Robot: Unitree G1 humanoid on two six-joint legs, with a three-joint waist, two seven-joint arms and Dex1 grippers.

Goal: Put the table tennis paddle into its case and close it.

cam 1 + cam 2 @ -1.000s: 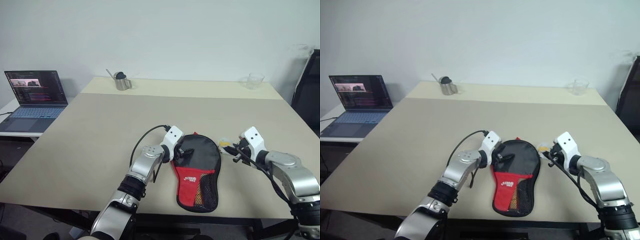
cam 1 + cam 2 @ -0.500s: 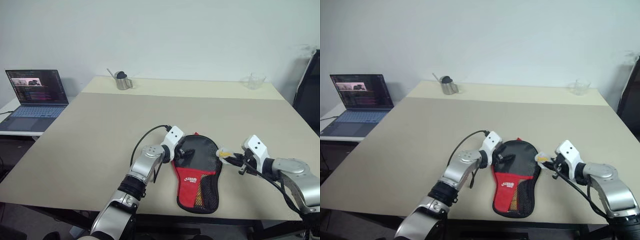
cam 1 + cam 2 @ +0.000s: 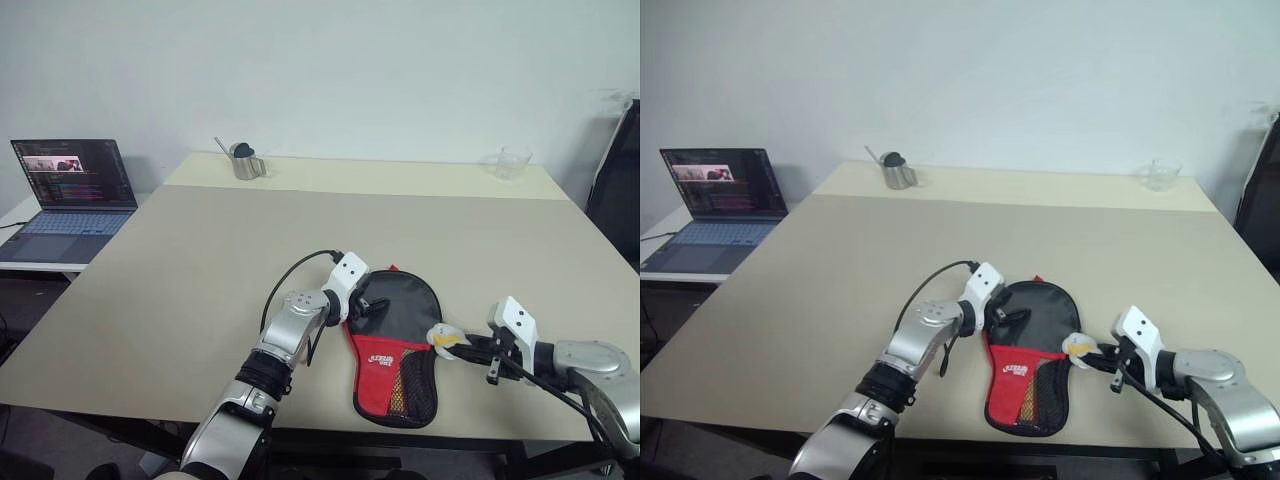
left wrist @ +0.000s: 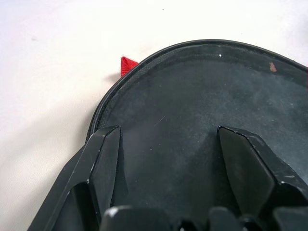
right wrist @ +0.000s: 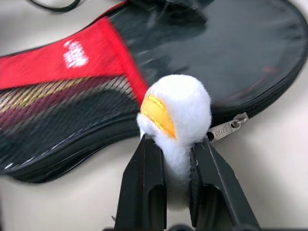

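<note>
It's too early to let go: my right gripper should keep holding the white-yellow charm [image 5: 175, 113] and pull it about 12 cm along the case's rim, toward the red, narrow end, until the case is closed. The metal zipper pull is midway along the case's rim [image 5: 260, 103] in the right wrist view.
The black and red case [image 3: 393, 345] lies flat near the table's front edge, round end away from me, mesh panel [image 5: 53, 120] toward me. Tan and red stripes show through the mesh; the table tennis paddle itself is hidden. My left gripper [image 3: 366, 306] rests on the round end's left side, fingers [image 4: 103, 163] spread wide over the black fabric, gripping nothing. My right gripper [image 3: 462, 346] is beside the case's right edge, shut on the white-yellow zipper charm [image 5: 174, 113]. The metal zipper pull [image 5: 226, 129] sits on the case's rim just behind the charm.
A laptop [image 3: 70, 190] stands open on a side table to the left. A metal cup [image 3: 243, 162] and a clear glass [image 3: 510, 160] sit at the table's far side. A black chair [image 3: 615, 180] is at the right edge. The beige table [image 3: 200, 260] spreads wide around the case.
My right gripper has drawn back toward the front edge along the case's right side, taking the zipper charm with it. The left gripper and the case have stayed put.
</note>
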